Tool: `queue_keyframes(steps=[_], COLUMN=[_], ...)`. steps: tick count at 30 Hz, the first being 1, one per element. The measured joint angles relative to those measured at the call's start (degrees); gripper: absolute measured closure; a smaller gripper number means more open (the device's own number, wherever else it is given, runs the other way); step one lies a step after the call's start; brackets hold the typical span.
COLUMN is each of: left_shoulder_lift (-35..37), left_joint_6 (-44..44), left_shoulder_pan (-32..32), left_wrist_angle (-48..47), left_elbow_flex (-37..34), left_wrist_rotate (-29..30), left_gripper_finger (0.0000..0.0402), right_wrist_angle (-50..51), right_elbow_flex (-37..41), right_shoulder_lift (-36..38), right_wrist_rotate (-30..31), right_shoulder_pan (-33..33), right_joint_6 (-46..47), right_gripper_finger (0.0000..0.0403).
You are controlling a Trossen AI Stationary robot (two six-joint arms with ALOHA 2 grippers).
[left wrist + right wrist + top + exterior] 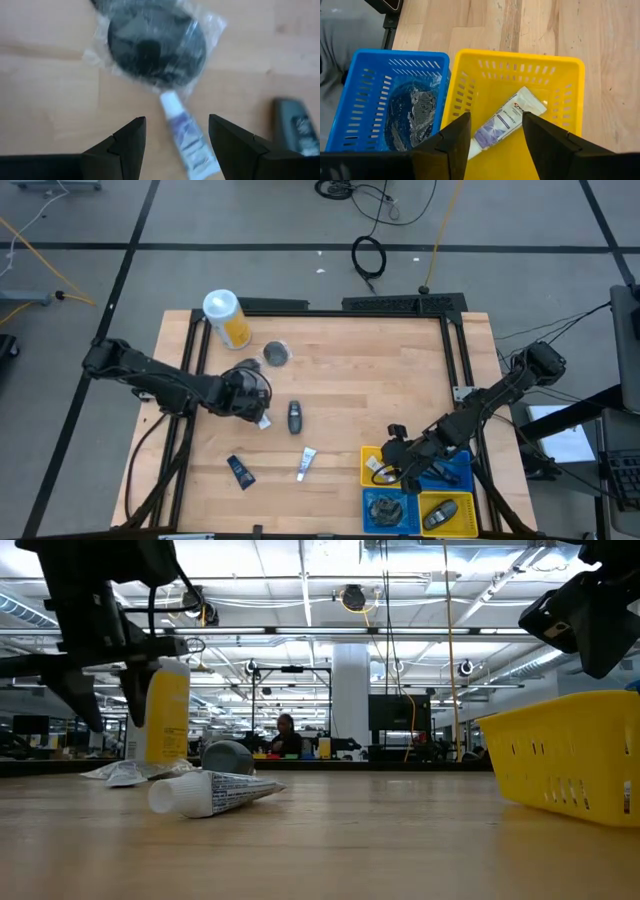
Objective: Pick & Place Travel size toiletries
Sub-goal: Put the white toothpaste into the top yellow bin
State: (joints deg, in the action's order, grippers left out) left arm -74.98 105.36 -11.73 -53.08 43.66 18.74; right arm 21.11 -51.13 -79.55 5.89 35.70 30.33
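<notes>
The small white tube needs to go into the yellow bin, so my left gripper will grab the tube next by its end with the cap.
My left gripper is open over the table's middle left. Its fingers stand on either side of a small white tube, which lies flat without touching them. Just past the tube's cap lies a flat dark disc in clear wrap. A dark oval bottle lies to the right of the tube. A second flat disc, a dark blue tube and another white tube lie apart on the wood. My right gripper is open above a yellow bin, in which a white tube lies.
A large yellow canister with a white lid stands near the far left corner. Several square bins sit at the near right corner; a blue one beside the yellow one holds a wrapped item. Bare wood lies at the centre and far right.
</notes>
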Motion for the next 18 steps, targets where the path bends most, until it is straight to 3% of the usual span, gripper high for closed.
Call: queue_keyframes(steps=[12,18], left_shoulder_lift=[-5.65,-9.90], left_joint_6=[-4.82,-5.22], left_shoulder_pan=[4.86,6.95], left_wrist_angle=[7.16,6.69], left_elbow_flex=[0.00,0.00], left_wrist_rotate=[-0.66,-5.07], left_gripper_finger=[0.0188,0.0188], right_wrist_angle=[-0.24,-0.31], right_elbow_flex=[0.02,0.00], right_shoulder_lift=[0.00,0.00], right_wrist_rotate=[0.02,0.02], right_shoulder_pan=[0.00,0.00], right_joint_6=[0.39,0.44], right_gripper_finger=[0.0232,0.0232])
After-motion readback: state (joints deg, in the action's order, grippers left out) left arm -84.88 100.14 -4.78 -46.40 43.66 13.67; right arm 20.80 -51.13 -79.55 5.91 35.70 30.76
